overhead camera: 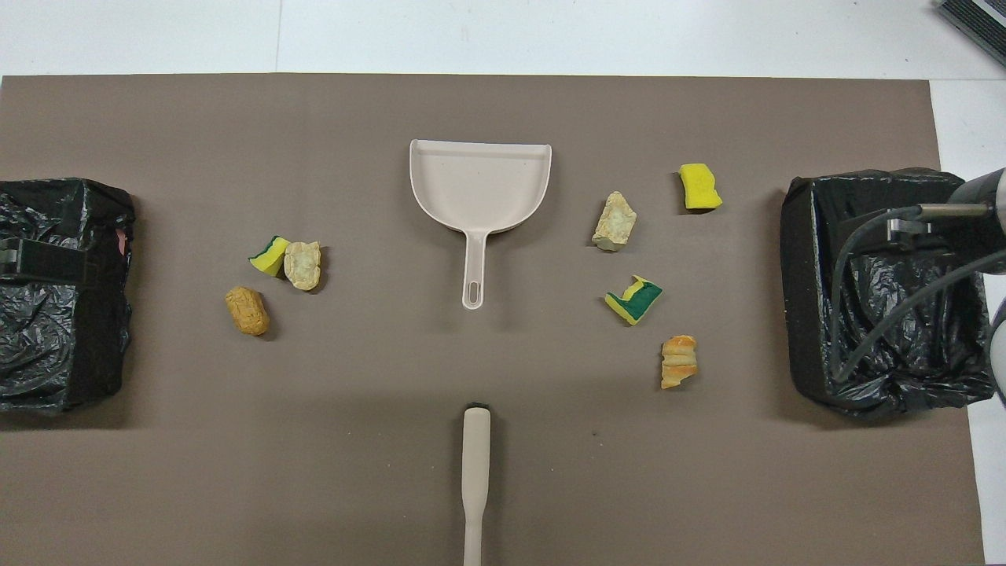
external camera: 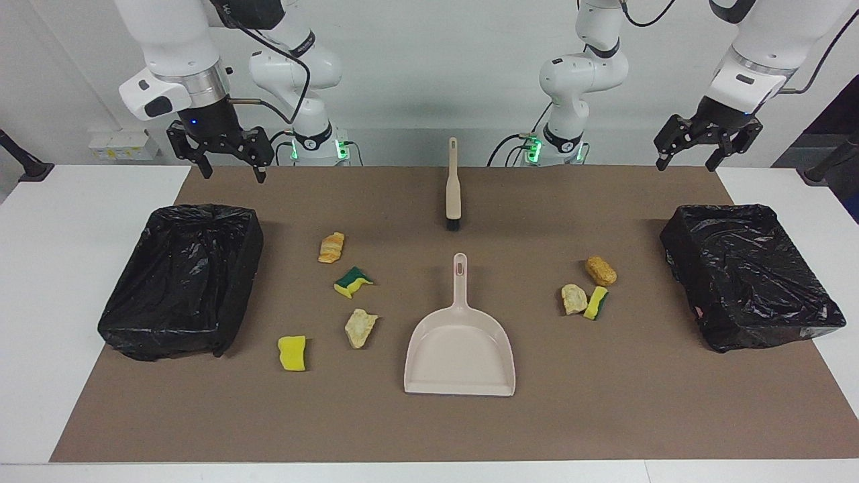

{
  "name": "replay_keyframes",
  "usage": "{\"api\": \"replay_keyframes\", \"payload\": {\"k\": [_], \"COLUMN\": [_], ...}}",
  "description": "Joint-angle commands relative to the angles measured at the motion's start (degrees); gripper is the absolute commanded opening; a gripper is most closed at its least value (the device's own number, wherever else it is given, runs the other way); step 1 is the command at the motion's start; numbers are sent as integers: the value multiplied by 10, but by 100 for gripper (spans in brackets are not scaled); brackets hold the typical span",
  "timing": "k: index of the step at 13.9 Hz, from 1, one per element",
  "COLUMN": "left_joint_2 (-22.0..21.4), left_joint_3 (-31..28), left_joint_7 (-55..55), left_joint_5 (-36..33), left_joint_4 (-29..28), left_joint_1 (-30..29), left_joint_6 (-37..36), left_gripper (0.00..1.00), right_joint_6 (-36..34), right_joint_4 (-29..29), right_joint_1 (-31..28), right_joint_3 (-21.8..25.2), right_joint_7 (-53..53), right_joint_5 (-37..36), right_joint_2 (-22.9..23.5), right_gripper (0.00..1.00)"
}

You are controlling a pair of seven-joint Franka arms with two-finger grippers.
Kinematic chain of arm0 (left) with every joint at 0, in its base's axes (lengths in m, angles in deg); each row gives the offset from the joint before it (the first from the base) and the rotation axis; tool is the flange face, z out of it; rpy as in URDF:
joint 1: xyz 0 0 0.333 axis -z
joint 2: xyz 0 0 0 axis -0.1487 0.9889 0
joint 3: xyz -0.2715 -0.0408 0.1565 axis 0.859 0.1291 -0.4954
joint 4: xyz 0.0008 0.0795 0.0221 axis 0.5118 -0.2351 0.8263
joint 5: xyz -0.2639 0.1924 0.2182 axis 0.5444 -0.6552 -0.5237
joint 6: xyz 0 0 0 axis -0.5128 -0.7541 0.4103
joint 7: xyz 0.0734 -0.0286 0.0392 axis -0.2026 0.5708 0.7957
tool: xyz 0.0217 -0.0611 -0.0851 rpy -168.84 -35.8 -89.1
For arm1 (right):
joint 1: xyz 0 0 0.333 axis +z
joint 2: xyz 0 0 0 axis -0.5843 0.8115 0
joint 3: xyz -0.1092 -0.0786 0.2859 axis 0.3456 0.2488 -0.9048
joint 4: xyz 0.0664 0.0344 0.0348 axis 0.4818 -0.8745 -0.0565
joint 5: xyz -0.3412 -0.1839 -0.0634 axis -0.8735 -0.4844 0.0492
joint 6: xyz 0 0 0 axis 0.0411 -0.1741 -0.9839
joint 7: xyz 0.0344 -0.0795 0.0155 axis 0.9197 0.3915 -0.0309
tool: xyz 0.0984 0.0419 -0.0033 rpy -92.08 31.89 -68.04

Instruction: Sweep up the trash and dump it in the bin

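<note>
Next, my left gripper grips the beige brush by its narrow handle [overhead camera: 473, 542]. Then the brush is ready to sweep the trash into the dustpan [overhead camera: 481, 185].
Trash lies in two groups on the brown mat. Toward the right arm's end are an orange bread chunk [external camera: 331, 247] [overhead camera: 679, 361], a green-yellow sponge [external camera: 353, 281] [overhead camera: 633, 299], a tan chunk [external camera: 360, 327] [overhead camera: 614, 221] and a yellow sponge [external camera: 292, 353] [overhead camera: 699, 186]. Toward the left arm's end are a bread chunk [external camera: 600, 270] [overhead camera: 247, 310], a tan chunk [external camera: 574, 298] [overhead camera: 302, 264] and a sponge piece [external camera: 596, 302] [overhead camera: 269, 255]. A black-lined bin [external camera: 245, 268] [overhead camera: 798, 299] stands at the right arm's end, another bin [external camera: 678, 241] [overhead camera: 118, 314] at the left arm's. My right gripper [external camera: 231, 173] and left gripper [external camera: 686, 163] hang open and empty over the two bins.
A beige dustpan [external camera: 460, 345] [overhead camera: 479, 185] lies mid-mat, handle toward the robots. The beige brush [external camera: 453, 188] [overhead camera: 475, 472] lies nearer to the robots, bristles toward the dustpan. White table borders the mat [external camera: 604, 416].
</note>
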Motion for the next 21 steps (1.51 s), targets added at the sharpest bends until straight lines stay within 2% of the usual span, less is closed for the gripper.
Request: {"api": "replay_keyframes", "payload": {"k": [1,17,19,21], "left_joint_2": [-12,-13,-28,-68], "left_joint_3": [-1,2,3,4], "left_joint_7": [-1,0,1,1], "left_joint_5": [7,8,8,9], "left_joint_4": [-15,-21,-45,-112], "left_joint_1": [1,5,9,22], "left_joint_6": [-3,2,2,7], "left_gripper": [100,100,100,100], "right_joint_6": [1,-10,-1,2], "right_joint_4": [2,-4,-3,-2], "right_joint_1": [-2,4,4,24], "right_joint_3": [-2,-2,-2,-3], "right_joint_7": [-15,-8,-8,10], "right_joint_5": [6,5,7,5], "right_joint_2": [-1,-6,1,8], "right_gripper": [100,100,100,100]}}
